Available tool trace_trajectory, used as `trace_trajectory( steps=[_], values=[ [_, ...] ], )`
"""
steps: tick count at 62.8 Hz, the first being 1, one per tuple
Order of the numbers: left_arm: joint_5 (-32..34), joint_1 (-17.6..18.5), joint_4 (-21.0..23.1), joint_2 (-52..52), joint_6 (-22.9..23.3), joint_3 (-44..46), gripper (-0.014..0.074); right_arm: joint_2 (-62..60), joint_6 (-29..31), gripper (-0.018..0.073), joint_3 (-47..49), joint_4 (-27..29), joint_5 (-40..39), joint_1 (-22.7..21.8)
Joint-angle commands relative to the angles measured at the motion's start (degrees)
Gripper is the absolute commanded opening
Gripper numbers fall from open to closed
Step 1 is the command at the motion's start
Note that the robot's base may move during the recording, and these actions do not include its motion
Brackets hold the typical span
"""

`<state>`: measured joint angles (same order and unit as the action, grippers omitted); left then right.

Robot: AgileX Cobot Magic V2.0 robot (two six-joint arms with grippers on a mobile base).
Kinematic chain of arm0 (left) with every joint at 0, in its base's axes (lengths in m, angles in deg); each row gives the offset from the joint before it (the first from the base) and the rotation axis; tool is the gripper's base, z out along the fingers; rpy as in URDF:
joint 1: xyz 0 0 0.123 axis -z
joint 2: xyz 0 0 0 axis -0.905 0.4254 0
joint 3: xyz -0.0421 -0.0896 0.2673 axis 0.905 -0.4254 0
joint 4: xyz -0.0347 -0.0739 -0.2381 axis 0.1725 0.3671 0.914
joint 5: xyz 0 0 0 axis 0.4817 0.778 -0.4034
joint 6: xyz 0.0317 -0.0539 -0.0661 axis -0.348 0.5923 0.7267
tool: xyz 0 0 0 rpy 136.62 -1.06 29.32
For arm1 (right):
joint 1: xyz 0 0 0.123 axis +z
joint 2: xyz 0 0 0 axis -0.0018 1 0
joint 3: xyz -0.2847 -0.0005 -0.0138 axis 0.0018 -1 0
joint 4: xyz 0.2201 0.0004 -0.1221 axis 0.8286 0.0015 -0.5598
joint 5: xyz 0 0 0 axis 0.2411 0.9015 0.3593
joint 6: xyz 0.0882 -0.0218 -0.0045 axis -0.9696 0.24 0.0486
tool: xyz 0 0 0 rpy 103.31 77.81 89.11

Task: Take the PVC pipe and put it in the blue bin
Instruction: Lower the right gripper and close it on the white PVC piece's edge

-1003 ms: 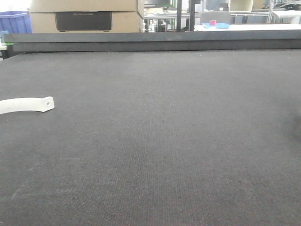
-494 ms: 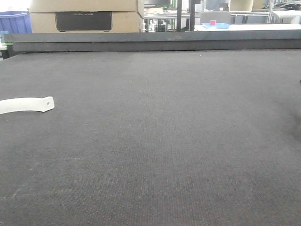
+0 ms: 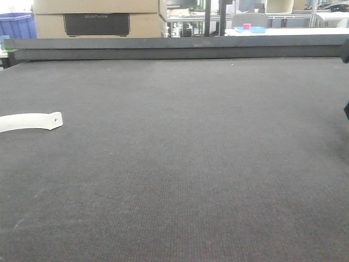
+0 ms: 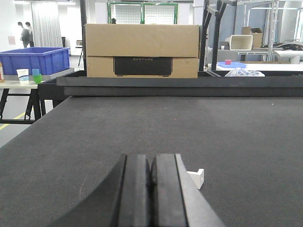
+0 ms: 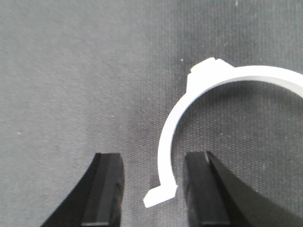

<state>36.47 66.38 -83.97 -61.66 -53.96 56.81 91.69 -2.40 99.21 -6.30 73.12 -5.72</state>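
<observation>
My right gripper should next take the white PVC pipe by its tabbed end (image 5: 162, 191), so that I can then put the pipe in the blue bin.
A white curved PVC pipe piece (image 5: 199, 90) lies flat on the dark mat. Its tabbed end (image 5: 161, 194) sits between the fingers of my right gripper (image 5: 150, 163), which is open and hovers just above it without touching. Another white curved piece (image 3: 30, 121) lies at the mat's left edge. Its tab (image 4: 196, 177) shows just right of my left gripper (image 4: 151, 163), which is shut on nothing and low over the mat. The blue bin (image 4: 31, 59) stands off the table at the far left, also seen as the blue bin (image 3: 16, 24) in the front view.
A raised dark rail (image 3: 174, 48) runs along the mat's far edge, with a cardboard box (image 4: 142, 49) behind it. A dark sliver of my right arm (image 3: 347, 109) shows at the front view's right edge. Cups (image 4: 28, 74) stand on a side table by the bin.
A dark part of my right arm has come into the front view at its right edge. The white piece at the left has not moved.
</observation>
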Motion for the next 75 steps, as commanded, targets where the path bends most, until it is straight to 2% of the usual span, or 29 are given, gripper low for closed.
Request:
trace_trajectory(
  steps=[1,29,75],
  values=[
    [0.64,-0.25,0.00,-0.23,0.17,0.24,-0.0111,1.21,0.18,0.0203,0.57,-0.77,-1.35,-0.07],
    [0.64,-0.25,0.00,-0.23,0.17,0.24,-0.0111,4.11,0.18,0.0203,0.57,-0.77,-6.14,0.06],
    [0.64,-0.25,0.00,-0.23,0.17,0.24,-0.0111,7.89,0.18,0.0203,0.57,-1.65,-7.77,0.06]
  ],
)
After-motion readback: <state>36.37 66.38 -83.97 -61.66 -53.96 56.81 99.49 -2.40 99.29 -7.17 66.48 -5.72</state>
